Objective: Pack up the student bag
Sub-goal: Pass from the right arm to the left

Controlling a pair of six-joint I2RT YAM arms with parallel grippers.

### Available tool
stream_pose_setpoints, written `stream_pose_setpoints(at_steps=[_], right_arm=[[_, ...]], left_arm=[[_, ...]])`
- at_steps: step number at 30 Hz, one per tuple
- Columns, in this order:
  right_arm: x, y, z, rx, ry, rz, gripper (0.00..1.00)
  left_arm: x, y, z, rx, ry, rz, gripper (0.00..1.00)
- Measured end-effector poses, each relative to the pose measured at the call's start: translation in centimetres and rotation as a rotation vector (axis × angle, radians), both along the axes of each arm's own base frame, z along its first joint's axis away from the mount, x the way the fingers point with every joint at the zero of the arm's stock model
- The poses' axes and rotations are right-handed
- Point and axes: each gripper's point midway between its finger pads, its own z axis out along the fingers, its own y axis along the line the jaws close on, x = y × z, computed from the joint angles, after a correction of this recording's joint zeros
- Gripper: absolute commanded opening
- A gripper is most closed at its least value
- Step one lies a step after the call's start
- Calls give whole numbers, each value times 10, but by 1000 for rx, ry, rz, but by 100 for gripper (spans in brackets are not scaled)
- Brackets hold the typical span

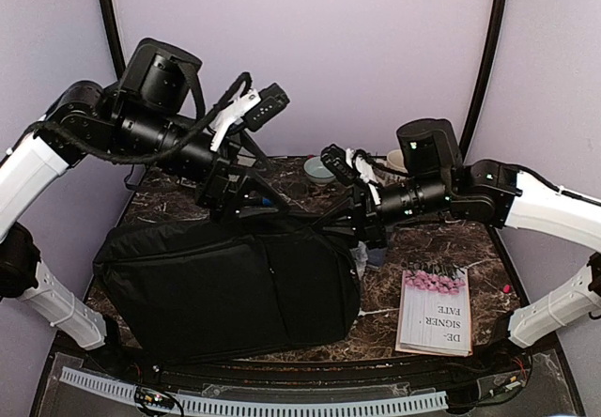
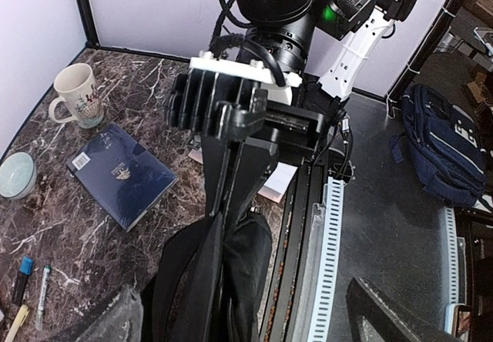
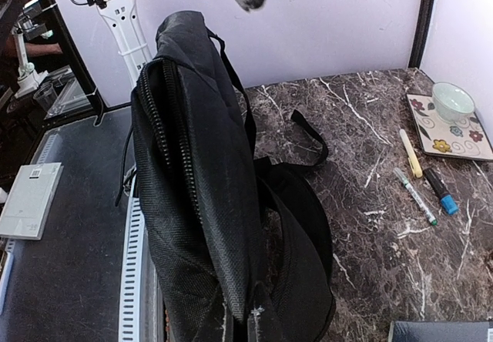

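Note:
The student bag (image 1: 225,285) should next be grabbed with the robot's left gripper by the fabric rim (image 1: 246,233) beside its zipper, so the zipper end stays free for the right gripper.
The student bag (image 1: 225,285) is a large black fabric backpack lying across the middle of the table, its far edge lifted. My right gripper (image 1: 364,231) is at the bag's right end. In the right wrist view the right gripper (image 3: 260,323) is shut on a fold of the bag (image 3: 200,172), which stands up with its zipper on the left. My left gripper (image 1: 252,201) hangs over the bag's far edge. In the left wrist view the left gripper (image 2: 246,311) is open, its fingers (image 2: 389,307) wide apart on either side of the bag (image 2: 231,273) without touching it.
A white book (image 1: 434,309) lies at the front right. A dark blue notebook (image 2: 123,174), a mug (image 2: 77,95), a bowl (image 2: 15,176) and pens (image 2: 31,288) lie behind the bag. A blue backpack (image 2: 443,145) sits off the table.

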Motion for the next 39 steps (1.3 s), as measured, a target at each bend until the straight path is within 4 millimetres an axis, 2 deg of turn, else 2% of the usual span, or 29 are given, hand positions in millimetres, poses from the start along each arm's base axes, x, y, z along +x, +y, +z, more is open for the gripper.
stream_pose_setpoints(at_steps=[4, 7, 14, 16, 21, 22, 25, 26, 28, 31, 34, 36, 39], right_arm=[[-2, 2, 4, -6, -17, 1, 0], [-3, 4, 7, -7, -32, 0, 0], [-3, 6, 8, -15, -50, -18, 0], [-3, 5, 8, -20, -52, -24, 0], [-4, 3, 7, -32, -54, -37, 0], [-4, 3, 8, -31, -55, -39, 6], [-1, 0, 11, -28, -57, -75, 65], [2, -2, 14, -25, -68, -94, 75], [10, -9, 25, -1, -85, -164, 80], [21, -31, 49, 57, -134, -291, 79], [23, -67, 65, 126, -171, -404, 71], [18, -89, 64, 153, -165, -448, 63], [12, -105, 48, 154, -127, -471, 54]], left_arm=[[1, -16, -4, 28, 24, -39, 87], [1, -20, -13, 65, 46, -52, 82], [-1, -18, -54, 217, 123, -62, 71], [-1, -17, -63, 255, 131, -70, 57], [2, -16, -65, 272, 91, -89, 4], [2, -16, -64, 273, 83, -92, 0], [5, -18, -62, 266, 61, -94, 0], [6, -17, -62, 268, 59, -86, 0], [9, -16, -64, 272, 47, -73, 0], [13, -12, -71, 280, 28, -45, 0], [18, -2, -75, 292, -1, 9, 0], [21, 4, -73, 283, -18, 47, 0], [24, 11, -69, 257, -35, 88, 0]])
